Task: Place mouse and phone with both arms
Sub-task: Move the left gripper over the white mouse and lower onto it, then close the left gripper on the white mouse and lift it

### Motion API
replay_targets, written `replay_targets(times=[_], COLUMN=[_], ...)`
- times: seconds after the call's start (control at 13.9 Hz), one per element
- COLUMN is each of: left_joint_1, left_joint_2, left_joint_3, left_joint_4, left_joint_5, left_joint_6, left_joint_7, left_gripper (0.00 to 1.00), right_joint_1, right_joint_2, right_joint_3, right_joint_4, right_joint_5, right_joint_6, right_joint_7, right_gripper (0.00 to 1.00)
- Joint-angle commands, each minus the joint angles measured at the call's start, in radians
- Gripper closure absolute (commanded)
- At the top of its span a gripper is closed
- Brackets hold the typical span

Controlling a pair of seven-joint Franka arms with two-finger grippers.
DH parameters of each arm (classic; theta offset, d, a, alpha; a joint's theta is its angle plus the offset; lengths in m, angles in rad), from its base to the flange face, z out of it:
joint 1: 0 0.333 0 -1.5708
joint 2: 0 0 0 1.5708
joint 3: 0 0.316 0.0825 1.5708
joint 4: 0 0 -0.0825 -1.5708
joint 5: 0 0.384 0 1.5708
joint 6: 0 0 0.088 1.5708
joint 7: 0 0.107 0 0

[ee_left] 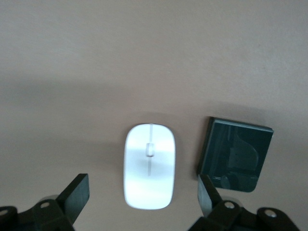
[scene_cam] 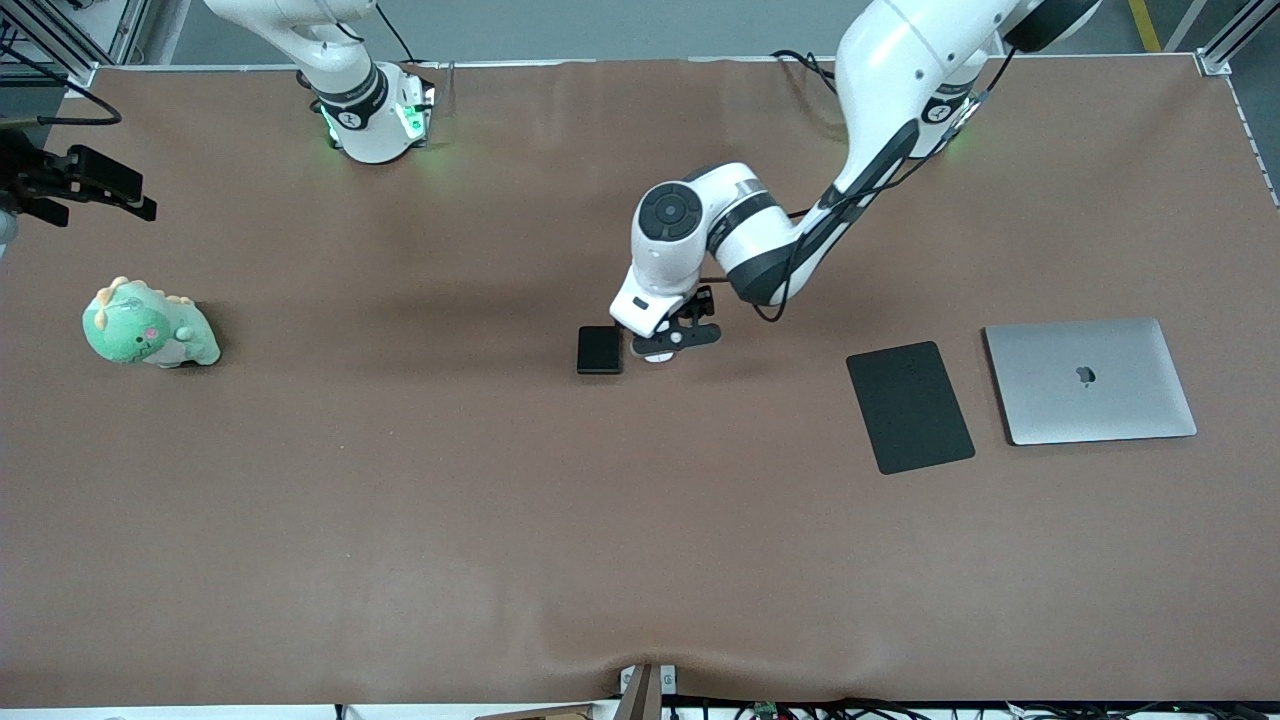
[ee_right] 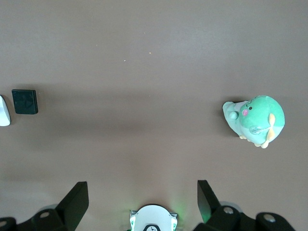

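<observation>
The white mouse needs to go on the black mouse pad [scene_cam: 909, 407], so my left gripper should grab it by its long side edges next.
The white mouse [ee_left: 149, 166] lies on the brown table with the black phone [ee_left: 236, 155] beside it, toward the right arm's end. My left gripper [ee_left: 143, 197] is open just over the mouse, one finger on each side, apart from it. In the front view the left gripper [scene_cam: 675, 338] hides most of the mouse [scene_cam: 657, 358], and the phone [scene_cam: 600, 350] lies flat beside it. My right gripper [scene_cam: 128, 198] waits high over the right arm's end of the table, open and empty [ee_right: 143, 199]. Its view shows the phone [ee_right: 25, 101] and the mouse's edge [ee_right: 4, 110].
A flat black mouse pad [scene_cam: 910, 405] and a closed silver laptop [scene_cam: 1090, 380] lie toward the left arm's end. A green dinosaur toy [scene_cam: 150, 325] sits toward the right arm's end, also in the right wrist view [ee_right: 255, 119].
</observation>
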Motion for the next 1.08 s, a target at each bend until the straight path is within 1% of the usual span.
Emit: replay_targets(times=[0.0,0.36,0.65,0.79,1.0], left_joint_1=[-0.028,-0.039,-0.042,-0.048,-0.049], left_joint_2=[0.063,0.093,0.110,0.121,0.127], left_joint_3=[0.009,0.038,0.039,0.039,0.039], left_joint_4=[0.046,0.033,0.026,0.024,0.023], left_joint_5=[0.033,0.057,0.062,0.062,0.062], left_joint_6=[0.067,0.076,0.076,0.076,0.075], left_joint_7=[-0.042,-0.040,-0.039,-0.037,-0.034], left_gripper=[0.00,0.00,0.00,0.05,0.18], right_joint_1=[-0.018,-0.015,-0.018,-0.016,-0.016], right_joint_2=[0.012,0.014,0.014,0.014,0.014], right_joint_3=[0.013,0.013,0.013,0.013,0.013], right_joint_4=[0.025,0.026,0.025,0.025,0.025], right_joint_5=[0.007,0.007,0.007,0.007,0.007], right_joint_6=[-0.015,-0.015,-0.015,-0.015,-0.015], right_joint_7=[-0.012,-0.012,-0.012,-0.012,-0.012], right_gripper=[0.00,0.00,0.00,0.00,0.00])
